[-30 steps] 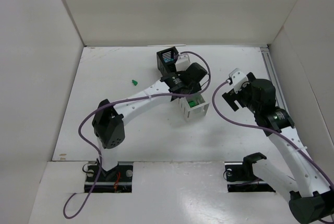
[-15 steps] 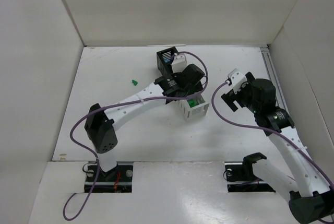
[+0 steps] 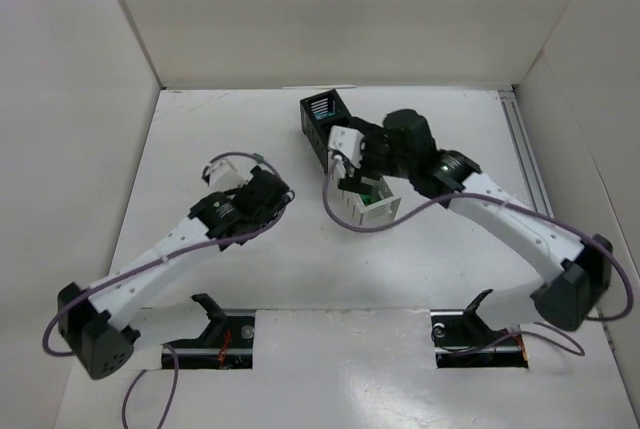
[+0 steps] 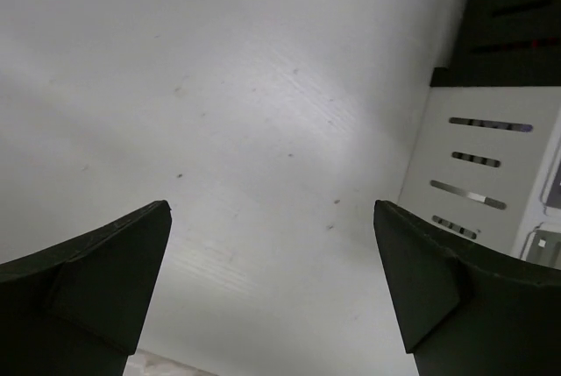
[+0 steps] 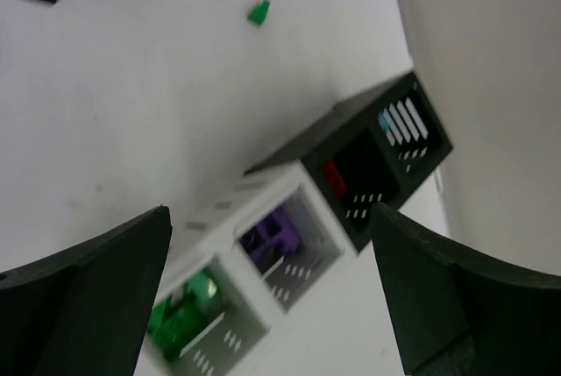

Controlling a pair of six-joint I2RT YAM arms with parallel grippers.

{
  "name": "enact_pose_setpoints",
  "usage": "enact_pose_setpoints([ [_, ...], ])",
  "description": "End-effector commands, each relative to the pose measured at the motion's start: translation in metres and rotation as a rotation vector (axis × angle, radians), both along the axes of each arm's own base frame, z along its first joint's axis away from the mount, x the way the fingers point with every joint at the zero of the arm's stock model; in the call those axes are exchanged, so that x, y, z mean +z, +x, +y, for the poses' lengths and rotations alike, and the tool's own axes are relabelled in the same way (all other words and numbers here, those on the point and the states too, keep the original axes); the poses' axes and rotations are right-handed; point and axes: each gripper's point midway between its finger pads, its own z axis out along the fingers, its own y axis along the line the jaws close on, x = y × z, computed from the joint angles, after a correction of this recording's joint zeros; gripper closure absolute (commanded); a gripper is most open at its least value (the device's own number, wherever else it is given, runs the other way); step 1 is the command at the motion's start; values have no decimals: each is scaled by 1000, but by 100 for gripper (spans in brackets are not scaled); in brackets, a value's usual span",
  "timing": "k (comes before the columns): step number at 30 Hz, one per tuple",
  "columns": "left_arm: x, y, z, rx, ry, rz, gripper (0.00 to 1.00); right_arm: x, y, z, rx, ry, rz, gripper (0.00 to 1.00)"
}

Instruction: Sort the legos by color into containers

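My right gripper will reach for the loose green lego and grab it by its wider end [image 5: 256, 17], then carry it over the white bin's compartment where the other green legos are.
The containers [image 3: 366, 211] stand mid-table as a joined row. In the right wrist view, green legos [image 5: 180, 319] fill one white bin and purple ones [image 5: 276, 231] the other. A red lego [image 5: 331, 174] lies in the near black bin and a cyan one [image 5: 386, 120] in the end black bin [image 3: 322, 109]. One loose green lego [image 5: 258, 12] rests on the table left of the row. My right gripper [image 5: 270, 209] hangs open above the bins, holding nothing. My left gripper [image 4: 272, 209] is open over bare table, left of the white bin's slotted wall [image 4: 478, 174].
White walls enclose the table on the left, back and right. A purple cable [image 3: 355, 211] from the right arm loops down beside the white bins. The left arm [image 3: 160, 264] stretches diagonally across the near left of the table.
My left arm has drawn back from the bins to the left and its gripper has opened. My right arm has swung in from the right to hover over the bins.
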Motion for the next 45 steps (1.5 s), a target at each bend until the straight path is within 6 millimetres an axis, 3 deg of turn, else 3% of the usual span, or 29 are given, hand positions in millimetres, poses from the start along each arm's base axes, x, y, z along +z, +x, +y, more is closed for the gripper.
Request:
enact_pose_setpoints([
  [1, -7, -30, 30, 142, -109, 1, 0, 26, 28, 55, 36, 56, -55, 1],
  [2, -9, -34, 37, 162, -121, -3, 0, 39, 28, 77, 45, 86, -60, 1],
  [3, -18, -41, 41, 166, -131, 9, 0, 9, 40, 97, 36, 46, -7, 1],
  [5, -13, -48, 45, 179, -193, -19, 0, -4, 55, 123, 31, 56, 26, 1],
  [6, -14, -51, 48, 190, -204, -22, 0, -21, 68, 147, 16, 67, 79, 2],
  [8, -15, -59, 56, 211, -216, -18, 0, -36, 84, 169, 11, 83, 116, 5],
  [9, -14, -61, 57, 221, -224, -19, 0, -23, 93, 183, -6, 135, 123, 7],
  [10, -16, -62, 59, 222, -216, -12, 0, -61, 104, 195, -18, 104, 171, 8],
  [13, -18, -67, 63, 224, -201, 1, 0, -84, 127, 230, -54, 168, 202, 9],
  [17, -14, -69, 65, 224, -196, 5, 0, -104, 153, 256, -130, 246, 194, 9],
  [24, -15, -66, 65, 220, -209, -22, 0, -143, 178, 270, -186, 309, 203, 13],
  [31, -14, -66, 65, 212, -219, -35, 0, -175, 178, 277, -175, 299, 238, 33],
  [34, -13, -65, 66, 222, -220, -43, 0, -190, 180, 270, -199, 286, 270, 43],
  [42, -14, -68, 69, 230, -218, -37, 0, -210, 172, 260, -233, 235, 325, 43],
  [44, -11, -69, 70, 229, -219, -38, 0, -224, 168, 256, -244, 212, 352, 43],
  [45, -11, -69, 70, 229, -219, -38, 0, -218, 168, 257, -247, 224, 354, 44],
])
